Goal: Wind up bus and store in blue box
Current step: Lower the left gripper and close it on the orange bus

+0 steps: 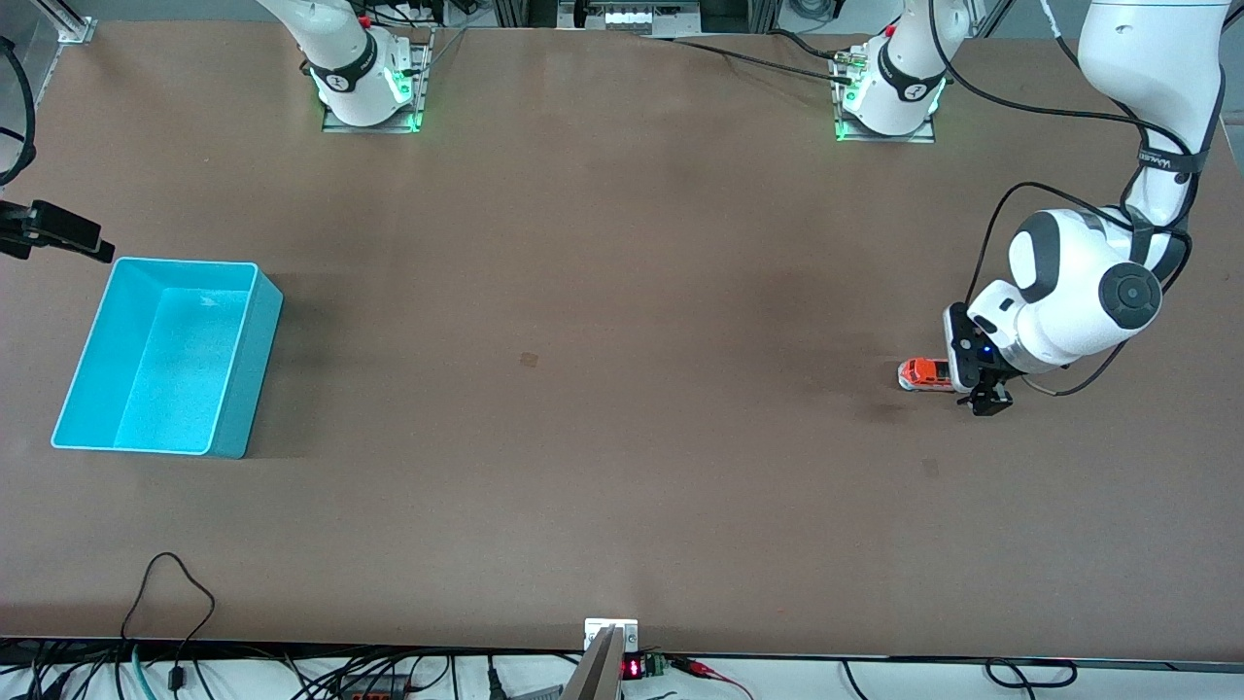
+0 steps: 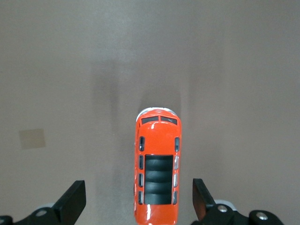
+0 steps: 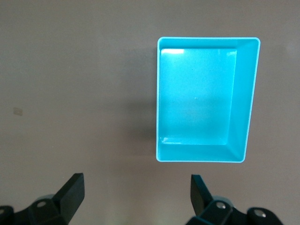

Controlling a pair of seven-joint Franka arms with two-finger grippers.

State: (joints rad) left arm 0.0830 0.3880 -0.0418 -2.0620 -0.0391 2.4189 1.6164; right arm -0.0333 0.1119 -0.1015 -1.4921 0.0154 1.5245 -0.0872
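My left gripper will next take hold of the orange bus (image 1: 925,374) (image 2: 158,168) by the bus's side windows, so that the bus can be wound up.
The orange bus (image 1: 925,374) stands on the brown table toward the left arm's end, far from the blue box. In the left wrist view the bus (image 2: 158,168) shows its dark roof, with its white front pointing away from the camera. My left gripper (image 1: 978,381) is open, with its fingers either side of the bus's rear end (image 2: 139,197) and a gap on each side. The blue box (image 1: 255,369) stands empty at the right arm's end; it also shows in the right wrist view (image 3: 243,93). My right gripper (image 1: 63,233) is open and empty (image 3: 137,187), over the table beside the box.
A small darker patch (image 1: 529,360) marks the table's middle; it also shows in the right wrist view (image 2: 32,138). Cables (image 1: 175,622) and a small fixture (image 1: 610,637) lie along the table edge nearest the front camera. The arm bases stand along the top edge.
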